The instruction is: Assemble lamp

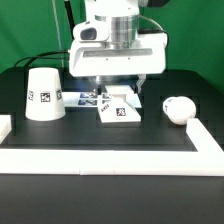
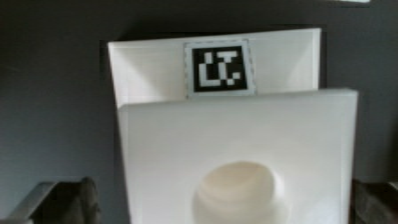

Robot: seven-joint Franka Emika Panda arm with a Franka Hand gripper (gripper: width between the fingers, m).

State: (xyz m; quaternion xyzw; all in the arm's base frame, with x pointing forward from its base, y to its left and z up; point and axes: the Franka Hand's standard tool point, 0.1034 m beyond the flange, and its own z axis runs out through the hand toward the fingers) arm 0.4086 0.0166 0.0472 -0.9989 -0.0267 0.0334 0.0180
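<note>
I should close my gripper on the block, because its dark fingers are on both sides of the white base's raised block (image 2: 238,150).
The white square base (image 1: 120,112) lies mid-table with its tag facing the front. In the wrist view the base (image 2: 222,110) fills the frame, showing its tag and round socket. My gripper (image 1: 117,92) hangs just above the base. In the wrist view, my gripper (image 2: 222,205) has its dark fingers (image 2: 68,200) standing either side of the base, with a gap showing on one side. The jaws are open and hold nothing. The cone shade (image 1: 44,95) stands at the exterior view's left. The round-headed bulb (image 1: 179,108) lies at the right.
The marker board (image 1: 80,98) lies flat behind the base, partly under the arm. A low white wall (image 1: 100,158) borders the black table along the front and runs up the right side (image 1: 205,140).
</note>
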